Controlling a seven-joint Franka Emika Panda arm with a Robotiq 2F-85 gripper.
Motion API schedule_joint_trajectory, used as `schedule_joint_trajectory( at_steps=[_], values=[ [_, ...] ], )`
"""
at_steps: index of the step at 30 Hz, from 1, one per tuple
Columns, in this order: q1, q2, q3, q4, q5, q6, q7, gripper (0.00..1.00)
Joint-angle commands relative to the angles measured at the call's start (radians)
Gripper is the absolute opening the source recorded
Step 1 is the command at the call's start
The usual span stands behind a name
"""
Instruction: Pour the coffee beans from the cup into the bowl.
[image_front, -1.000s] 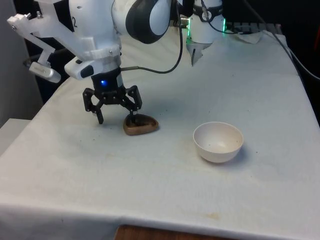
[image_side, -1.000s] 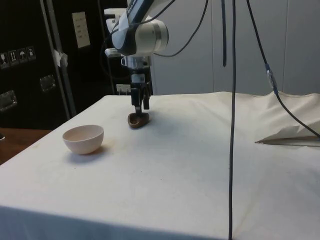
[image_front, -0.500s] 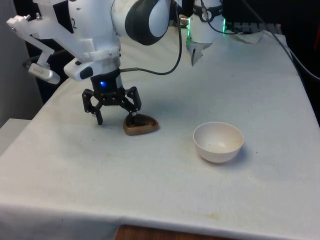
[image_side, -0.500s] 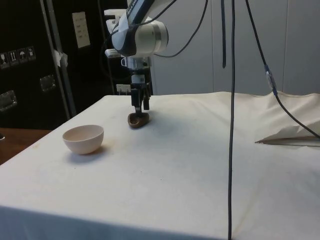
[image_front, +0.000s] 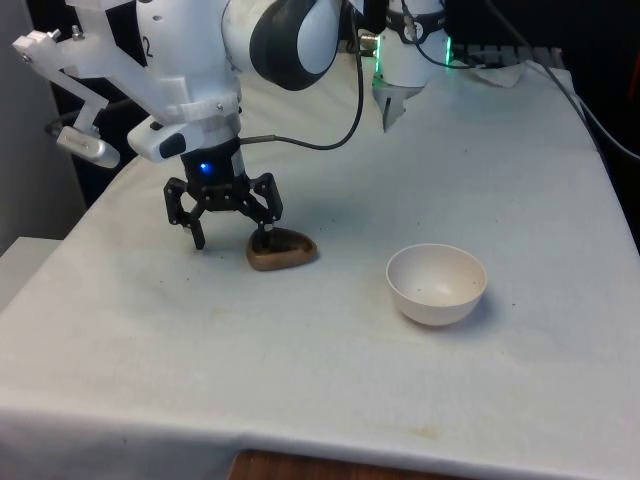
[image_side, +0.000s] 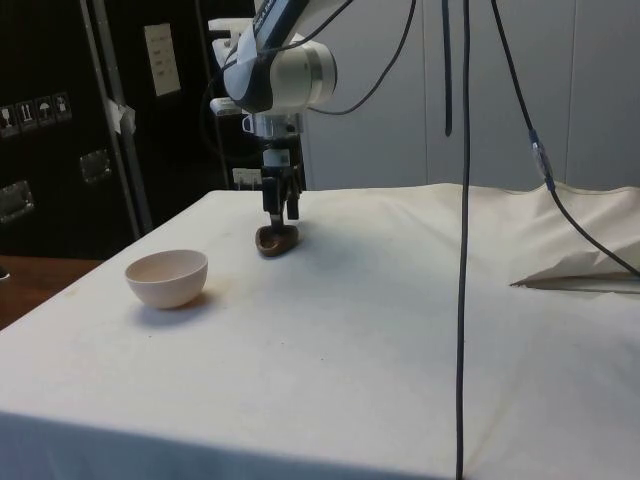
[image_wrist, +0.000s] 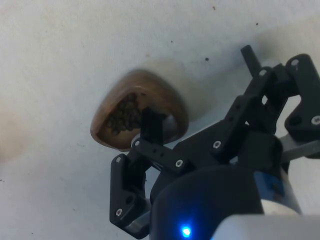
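Observation:
My gripper grabs the cup's rim (image_front: 262, 236) next. Then I pour the coffee beans into the bowl (image_front: 437, 284).
A low brown cup (image_front: 283, 250) holding dark coffee beans (image_wrist: 122, 114) sits on the white cloth. My gripper (image_front: 231, 238) is open just above the cloth, at the cup's side on the front view's left. One finger (image_wrist: 150, 120) reaches down at the cup's rim, over its inside edge. The other finger (image_front: 199, 238) hangs over bare cloth outside the cup. The side view shows the gripper (image_side: 281, 212) directly above the cup (image_side: 277, 239). A white bowl (image_front: 437, 284) stands apart, nearer the table's front on the front view's right, and looks empty. In the side view the bowl (image_side: 167, 278) is at the left.
A black cable (image_side: 463, 250) hangs down across the side view. Crumpled white material (image_side: 580, 270) lies on the cloth at the side view's right. The table's edge (image_front: 60, 250) drops off close to the gripper on the front view's left.

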Motion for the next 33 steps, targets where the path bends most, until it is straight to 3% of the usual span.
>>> schedule_joint_trajectory(
  at_steps=[1, 2, 7, 8, 9, 13, 16, 17, 25, 26, 28, 29, 33],
  values=[
    [0.0, 0.0, 0.0, 0.0, 0.0, 0.0, 0.0, 1.0],
    [-0.005, 0.002, 0.003, 0.004, 0.004, -0.002, -0.004, 1.0],
    [-0.005, 0.002, 0.003, 0.004, 0.004, -0.003, -0.004, 1.0],
    [0.0, 0.0, 0.0, 0.0, 0.0, 0.0, 0.0, 1.0],
    [-0.005, 0.002, 0.003, 0.004, 0.004, -0.003, -0.004, 1.0],
    [-0.004, 0.001, 0.002, 0.003, 0.003, -0.002, -0.003, 1.0],
    [0.0, 0.0, 0.0, 0.0, 0.0, 0.0, 0.0, 0.83],
    [-0.002, 0.001, 0.002, 0.002, 0.002, -0.001, -0.002, 0.83],
    [0.0, -0.003, 0.0, 0.0, 0.0, -0.001, 0.0, 0.39],
    [-0.001, 0.0, 0.0, 0.0, 0.001, 0.0, -0.002, 0.39],
    [0.0, -0.001, 0.0, 0.0, 0.001, 0.0, -0.001, 0.29],
    [0.0, -0.001, 0.0, 0.0, 0.002, 0.0, -0.002, 0.19],
    [0.0, -0.002, 0.0, 0.0, 0.002, -0.001, -0.002, 0.12]
  ],
)
